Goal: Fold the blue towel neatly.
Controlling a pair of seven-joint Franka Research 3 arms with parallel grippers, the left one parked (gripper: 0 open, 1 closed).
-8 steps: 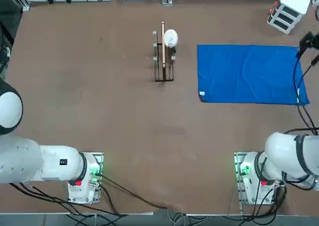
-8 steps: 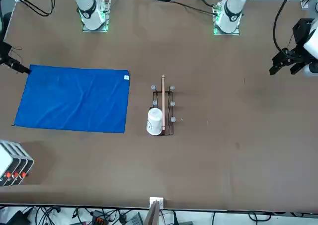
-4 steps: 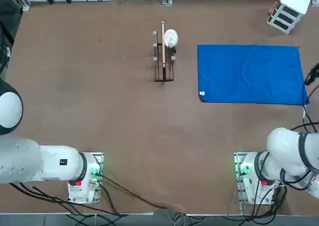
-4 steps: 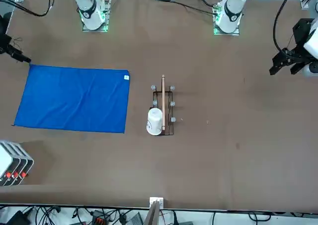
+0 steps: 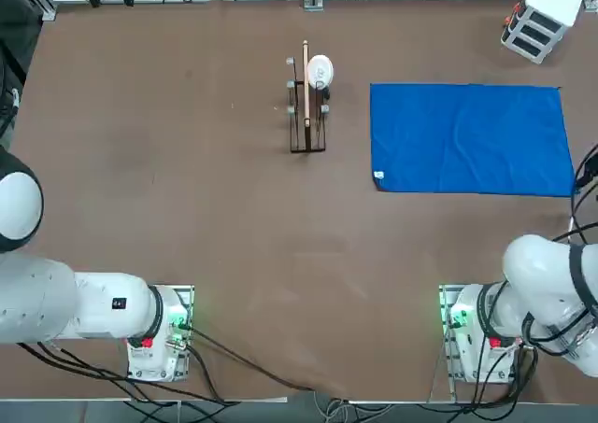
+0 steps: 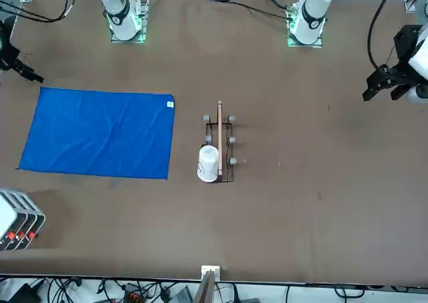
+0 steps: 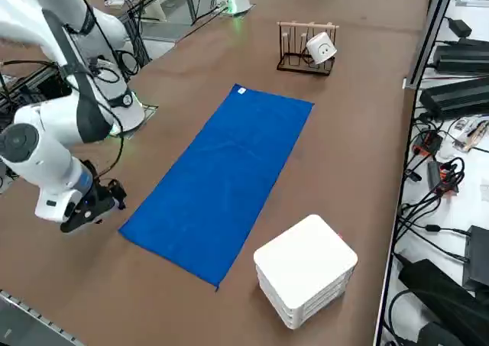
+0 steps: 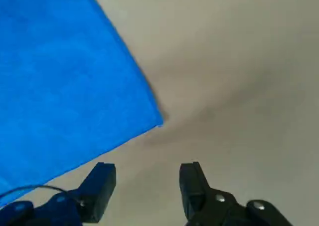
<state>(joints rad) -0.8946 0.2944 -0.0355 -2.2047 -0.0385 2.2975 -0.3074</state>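
My gripper grabs the towel by its bare corner tip [image 6: 43,89] next, where thin hems meet, because the middle of the towel lies flat and smooth [image 6: 100,134].
The blue towel [image 5: 470,139] lies spread flat on the right half of the brown table [image 5: 234,218], its small white tag [image 5: 378,175] at the near left corner. It also shows in the front view [image 6: 100,133] and the right side view [image 7: 221,178]. My right gripper [image 7: 114,199] hovers low just off the towel's near right corner, beside the cloth and not touching it. In the wrist view the gripper [image 8: 147,186] is open with nothing between its fingers [image 8: 102,183], and the towel's corner [image 8: 65,76] lies just ahead of them.
A dark wire rack holding a white cup [image 5: 306,96] stands left of the towel. A white box-shaped device [image 5: 540,17] sits at the table's far right corner, close to the towel's far edge [image 7: 306,270].
My right gripper has drawn back from the towel's far right corner along its right edge to just past the near right corner. The towel stays flat.
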